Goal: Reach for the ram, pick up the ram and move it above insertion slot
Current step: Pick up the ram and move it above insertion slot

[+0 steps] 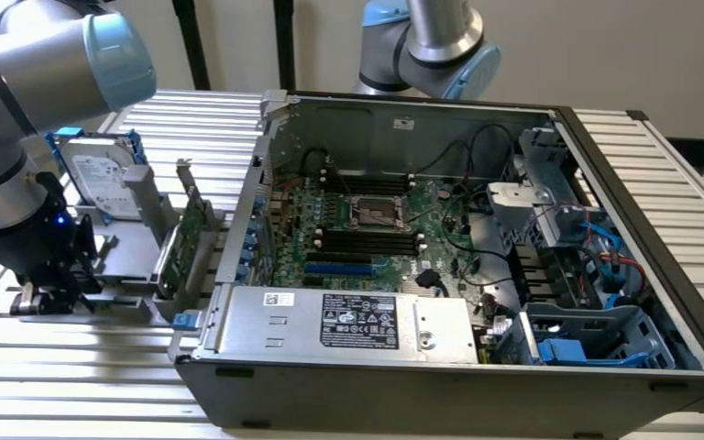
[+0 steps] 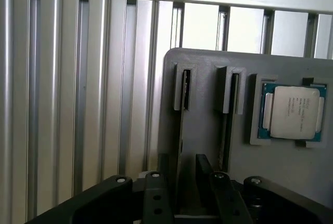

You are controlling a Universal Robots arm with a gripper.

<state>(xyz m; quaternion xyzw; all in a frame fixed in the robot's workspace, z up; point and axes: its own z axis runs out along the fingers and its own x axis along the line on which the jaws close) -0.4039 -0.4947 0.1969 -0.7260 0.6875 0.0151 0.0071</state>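
I will grab the ram by its bare middle part (image 2: 179, 171) next, where both sides of the ram are free, because a grey holder block wraps the end of the ram (image 2: 180, 135).
In the wrist view the ram (image 2: 180, 135) shows edge-on as a thin dark strip standing in a groove of a grey holder plate (image 2: 203, 99). My gripper (image 2: 182, 171) is low over it and open, with one black finger (image 2: 163, 169) on each side of the stick and a gap to both. A second stick (image 2: 227, 125) stands in the neighbouring groove. In the exterior view the gripper (image 1: 47, 293) is down at the holder on the exterior view's left, outside the open computer case. The black insertion slots (image 1: 370, 240) lie in parallel on the motherboard inside the case.
A processor chip (image 2: 291, 110) sits in a pocket of the holder beside the sticks. A green card with a metal bracket (image 1: 181, 240) stands between the gripper and the case wall (image 1: 254, 183), and a hard drive (image 1: 98, 174) stands at the back end of the holder. A short blue slot (image 1: 340, 269) lies near the black ones. A second arm (image 1: 432, 46) stands behind the case.
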